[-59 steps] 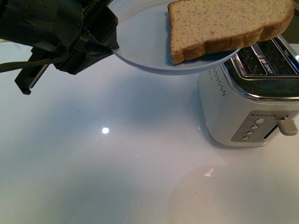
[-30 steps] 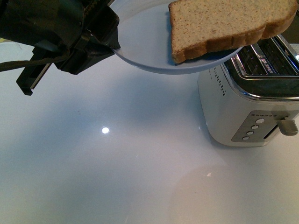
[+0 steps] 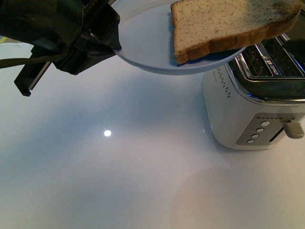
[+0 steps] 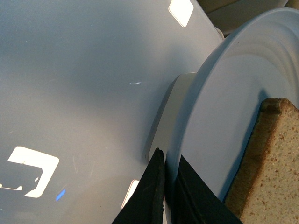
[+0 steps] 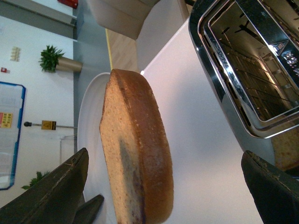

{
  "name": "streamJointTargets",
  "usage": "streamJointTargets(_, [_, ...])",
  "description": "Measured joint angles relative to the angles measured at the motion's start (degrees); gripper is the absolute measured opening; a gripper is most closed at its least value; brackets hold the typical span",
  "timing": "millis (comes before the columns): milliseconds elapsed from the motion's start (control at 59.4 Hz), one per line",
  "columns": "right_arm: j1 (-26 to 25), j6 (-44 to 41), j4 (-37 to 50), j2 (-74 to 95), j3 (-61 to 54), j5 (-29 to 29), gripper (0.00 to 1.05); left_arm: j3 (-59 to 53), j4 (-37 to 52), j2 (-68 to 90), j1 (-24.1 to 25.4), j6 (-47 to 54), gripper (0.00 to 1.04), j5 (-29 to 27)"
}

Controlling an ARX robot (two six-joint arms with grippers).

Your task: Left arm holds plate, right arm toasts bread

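I need to toast the bread in the toaster (image 3: 252,109), so my right gripper should next grab the slice by its crust edge (image 3: 233,40).
My left gripper (image 3: 112,45) is shut on the rim of the pale blue-grey plate (image 3: 143,33) and holds it in the air, tilted, beside the toaster. In the left wrist view its black fingers (image 4: 154,186) pinch the plate's edge (image 4: 219,116). The bread (image 3: 224,26) lies on the plate, its rounded end overhanging the rim above the toaster; a dark shadow falls on its far end. In the right wrist view my right gripper (image 5: 166,186) is open, its fingers (image 5: 56,186) on either side of the bread (image 5: 135,154), not touching it. A dark fingertip of the right gripper shows at the right edge of the front view.
A white and chrome two-slot toaster (image 3: 257,109) stands on the white table (image 3: 95,181) at the right, its lever (image 3: 294,130) up and both slots (image 5: 247,60) open. The plate is clear of the toaster's slots.
A dark shadow has come over the far end of the bread. The plate and left gripper have barely shifted.
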Motion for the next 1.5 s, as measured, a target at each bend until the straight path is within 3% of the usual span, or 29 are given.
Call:
streamJointTargets(455, [0.5,-0.1,0.0,2.3,1.8,-0.2,0.20,0.2,-0.2,0.0,-0.1,0.0,0.03,0.2])
streamJointTargets(590, [0.5,-0.1,0.0,2.1,1.8,-0.4,0.04,0.2,-0.2,0.0,-0.1,0.0,0.03,0.2])
streamJointTargets(1095, [-4.2,-10.9,-11.6,-8.0,15.5,1.6,0.03,0.2,-0.1,0.0,-0.6,-0.6,0.03,0.2])
streamJointTargets(1280, [-5.5,-24.7,-16.3,-9.8,21.2,8.4,0.03,0.2,-0.1,0.0,-0.7,-0.6,0.03,0.2])
streamJointTargets(1499, [-5.2,-42.8,-17.7,-7.3,18.7,15.0,0.03,0.2,-0.1,0.0,-0.7,-0.6,0.03,0.1])
